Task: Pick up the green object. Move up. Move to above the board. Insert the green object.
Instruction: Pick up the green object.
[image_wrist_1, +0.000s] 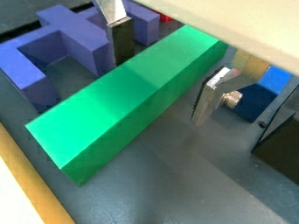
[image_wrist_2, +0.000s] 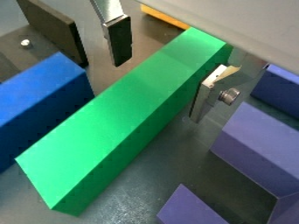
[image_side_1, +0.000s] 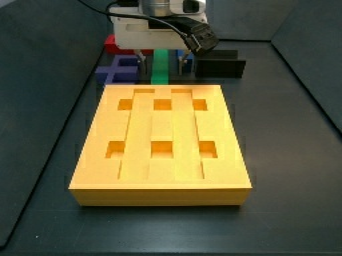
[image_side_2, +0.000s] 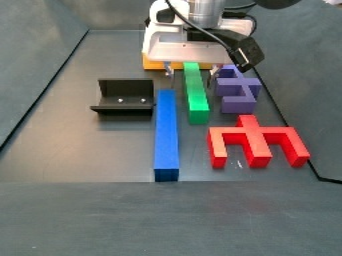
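My gripper grabs the long green bar across its two long sides next, to insert the green object into the board (image_side_1: 160, 140).
The green object (image_side_2: 197, 92) is a long straight bar lying flat on the dark floor between the blue bar and the purple block. It fills both wrist views (image_wrist_1: 128, 101) (image_wrist_2: 128, 122). My gripper (image_side_2: 197, 67) is lowered over the bar's far end, near the board. It is open, with one finger on each long side of the bar (image_wrist_1: 163, 70) (image_wrist_2: 163, 70). One silver finger (image_wrist_2: 208, 94) is close to the bar's side, and the other finger (image_wrist_2: 117, 42) stands clear of it. The yellow-orange board (image_side_1: 160, 140) lies in front with its square recesses empty.
A long blue bar (image_side_2: 166, 130) lies beside the green one. A purple F-shaped block (image_side_2: 238, 90) and a red block (image_side_2: 254, 142) lie on the other side. The black fixture (image_side_2: 123, 97) stands beyond the blue bar.
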